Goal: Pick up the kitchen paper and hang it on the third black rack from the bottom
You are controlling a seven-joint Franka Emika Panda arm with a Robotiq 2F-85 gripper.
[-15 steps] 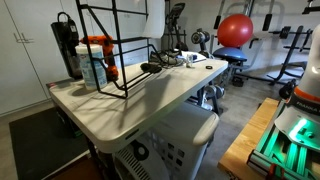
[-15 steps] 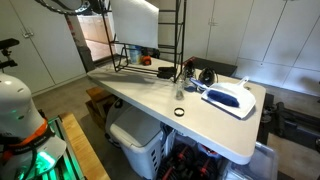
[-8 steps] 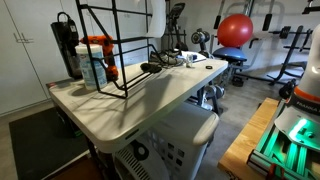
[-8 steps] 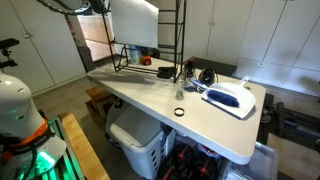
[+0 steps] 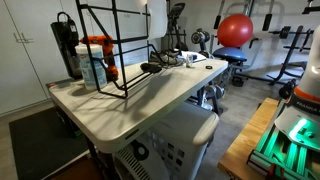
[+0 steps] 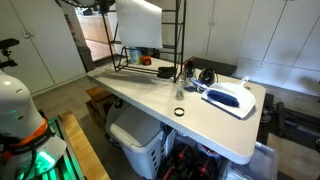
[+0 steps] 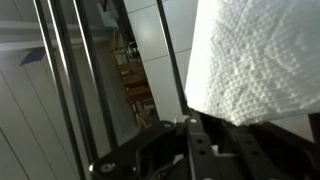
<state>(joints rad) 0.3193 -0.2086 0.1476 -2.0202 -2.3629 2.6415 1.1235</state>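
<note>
The paper tilts beside the rack's bars and would drop short if my gripper opened now. Next I line the kitchen paper [image 6: 139, 22] up with the third rack, then open.
The kitchen paper [image 6: 139, 22] is a white roll held high beside the upper part of the black wire rack [image 6: 176, 35]. In the wrist view the roll [image 7: 262, 58] fills the upper right, right next to the rack's black bars [image 7: 62, 80]. My gripper [image 7: 198, 128] sits just below the roll and seems shut on it; the fingertips are dark and hard to make out. In an exterior view the arm reaches in from the top [image 6: 97, 8]. The rack [image 5: 112, 48] stands on the white table [image 5: 150, 95], with the roll's edge [image 5: 157, 18] showing at its top.
An orange power drill, a white and blue wipes container [image 5: 95, 60] and a black bottle [image 5: 65, 45] stand inside or behind the rack. A white and blue device [image 6: 230, 97], a black ring [image 6: 178, 112] and a small glass [image 6: 180, 93] lie on the table. A white bin [image 5: 175, 140] stands under it.
The kitchen paper has shifted a little sideways toward the rack's upright bars in an exterior view. Nothing else has moved.
</note>
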